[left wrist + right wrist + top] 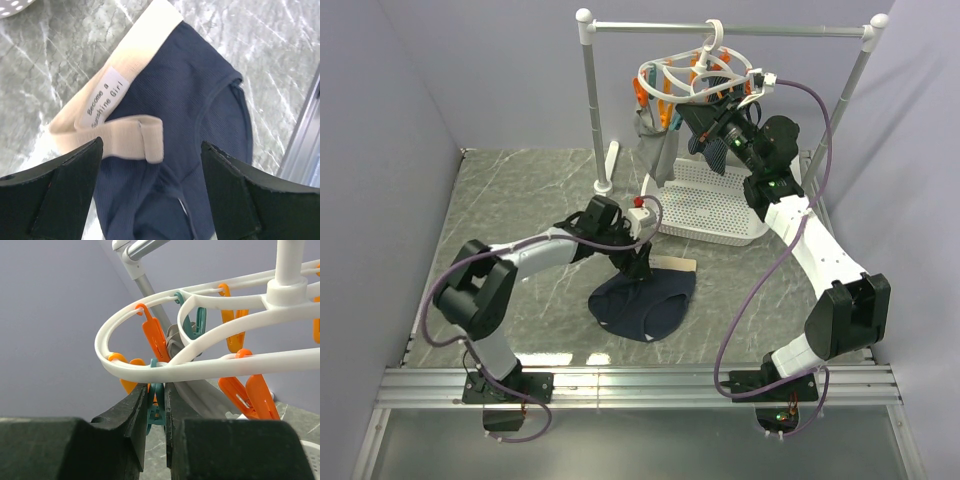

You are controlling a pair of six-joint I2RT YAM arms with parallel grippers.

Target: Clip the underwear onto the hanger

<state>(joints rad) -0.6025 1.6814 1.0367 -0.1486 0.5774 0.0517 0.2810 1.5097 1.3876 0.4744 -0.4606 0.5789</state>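
Next, my left gripper grabs the underwear point(642, 308) by the folded end of its beige waistband, to clip that end of the waistband to the hanger.
The underwear point(642, 308) lies crumpled on the table, dark navy with a beige waistband point(672, 265) at its far edge. In the left wrist view the underwear point(190, 115) fills the frame, and the waistband point(125, 65) carries a small printed label. My left gripper point(641, 266) hangs just above it, open and empty, one finger on each side of the cloth point(150, 192). The white looped hanger point(705, 72) hangs by its hook from the rail. My right gripper point(705, 110) is up at the hanger's ring point(210, 367), shut on a teal clothespin point(158, 407).
A white perforated basket point(715, 205) stands behind the underwear, under the grey rail stand point(590, 110). A grey sock point(655, 140) and a dark striped cloth point(718, 152) hang from the hanger. Orange clothespins point(252, 395) dangle beside my right fingers. A metal rail point(640, 385) edges the table's front.
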